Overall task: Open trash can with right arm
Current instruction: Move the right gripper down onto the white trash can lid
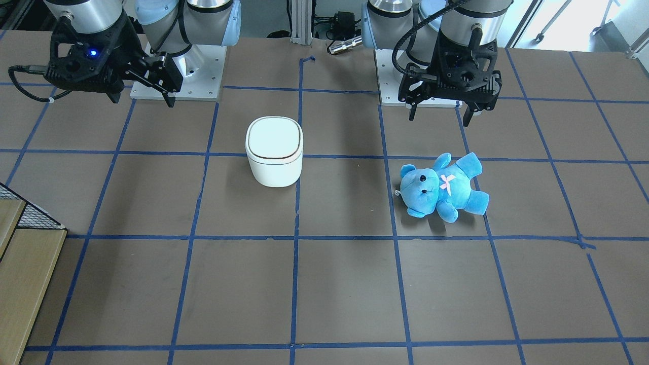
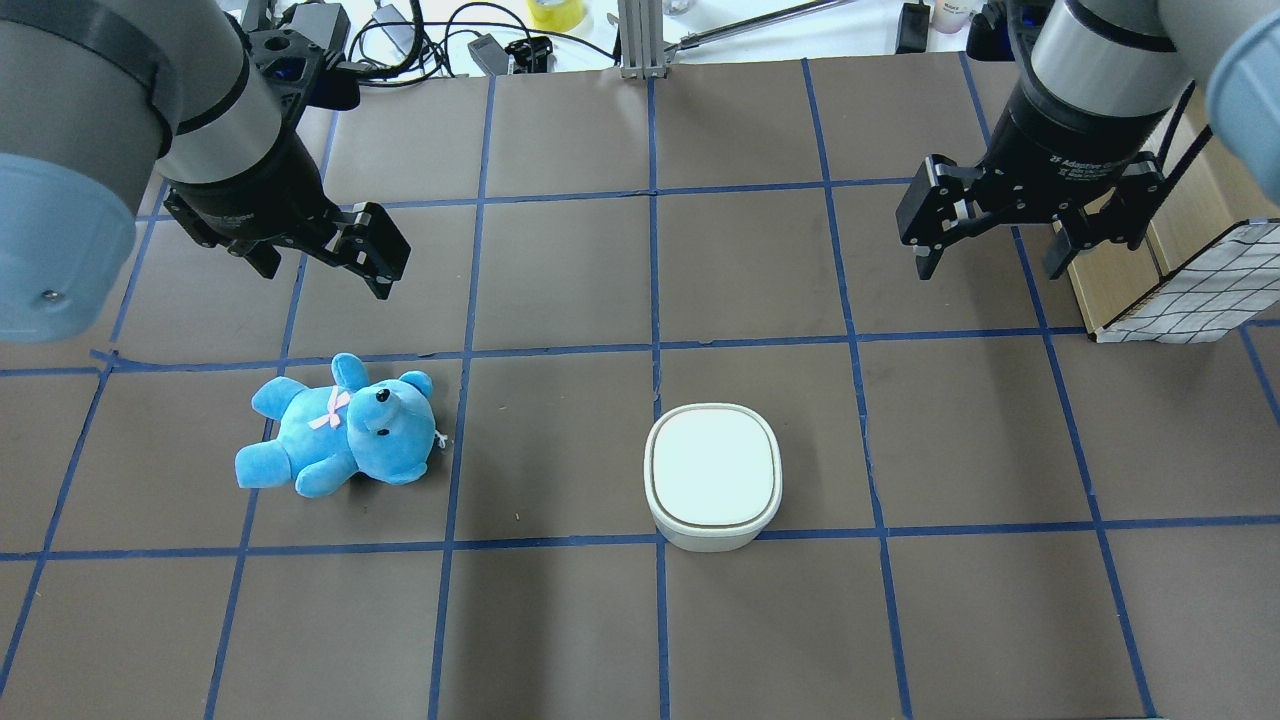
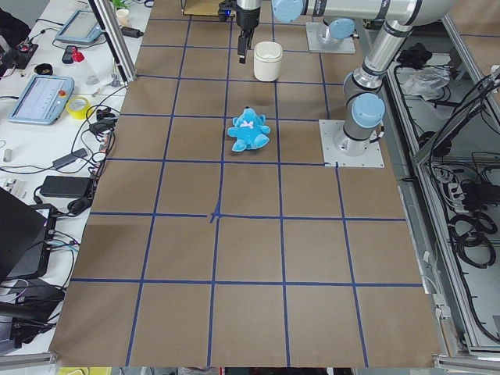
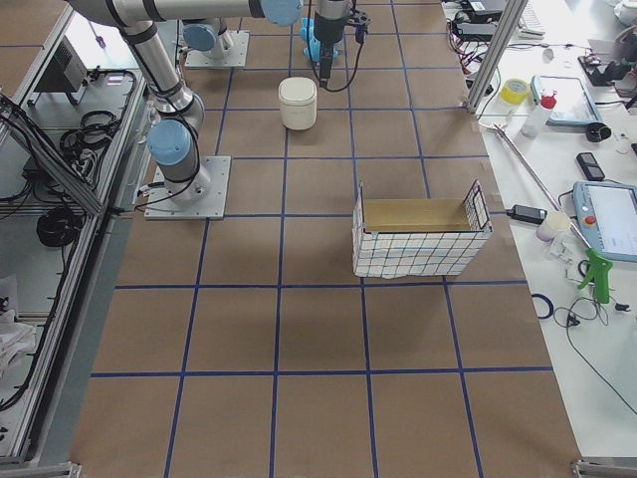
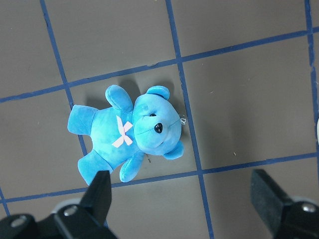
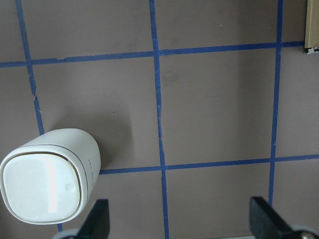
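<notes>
I need to open the trash can (image 1: 275,170) next, so I should press down on the white lid (image 1: 250,142) with my right gripper.
The white trash can (image 2: 712,470) stands upright near the table's middle with its lid flat and shut; it also shows in the front view (image 1: 274,147) and at the lower left of the right wrist view (image 6: 42,181). My right gripper (image 2: 988,265), on the arm with the blue light (image 1: 165,86), is open and empty. It hangs above the table, off to the side of the can and clear of it. My left gripper (image 2: 385,262) is open and empty above the blue teddy bear (image 2: 340,435). The left wrist view shows the bear (image 5: 129,132) lying on its back.
A wire-sided box (image 2: 1180,290) with a wooden floor stands at the table edge beside my right arm, also in the right side view (image 4: 418,239). The two arm bases (image 1: 177,76) sit on the robot's side. Blue tape lines grid the brown table.
</notes>
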Controlling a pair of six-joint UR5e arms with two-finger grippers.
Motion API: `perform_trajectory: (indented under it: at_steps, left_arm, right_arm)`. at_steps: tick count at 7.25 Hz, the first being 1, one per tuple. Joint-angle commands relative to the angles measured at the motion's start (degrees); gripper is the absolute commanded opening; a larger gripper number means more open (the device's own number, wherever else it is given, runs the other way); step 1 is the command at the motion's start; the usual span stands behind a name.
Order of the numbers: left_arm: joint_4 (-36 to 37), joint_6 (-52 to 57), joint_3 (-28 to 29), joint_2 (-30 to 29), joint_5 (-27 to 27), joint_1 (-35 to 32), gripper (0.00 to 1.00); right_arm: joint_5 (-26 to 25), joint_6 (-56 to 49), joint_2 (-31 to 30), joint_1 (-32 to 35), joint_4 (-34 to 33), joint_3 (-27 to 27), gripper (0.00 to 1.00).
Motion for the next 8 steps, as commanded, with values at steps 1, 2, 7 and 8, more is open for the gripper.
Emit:
perform_trajectory:
  at_steps: [1,2,7,8]
  left_arm:
    - [0.00,0.00,0.00,0.00,0.00,0.00,1.00]
    - [0.00,0.00,0.00,0.00,0.00,0.00,1.00]
    - [0.00,0.00,0.00,0.00,0.00,0.00,1.00]
    - [0.00,0.00,0.00,0.00,0.00,0.00,1.00]
  right_arm:
    - [0.20,1.85,-0.18,1.13,-0.43,1.38,0.90]
    - [0.55,3.52,-0.01,2.71,-0.79,2.34,0.80]
    - [3.97,14.24,1.57,10.79,-12.17,10.59,0.18]
    - [3.98,16.17,2.19,12.55,-15.70,12.44,0.18]
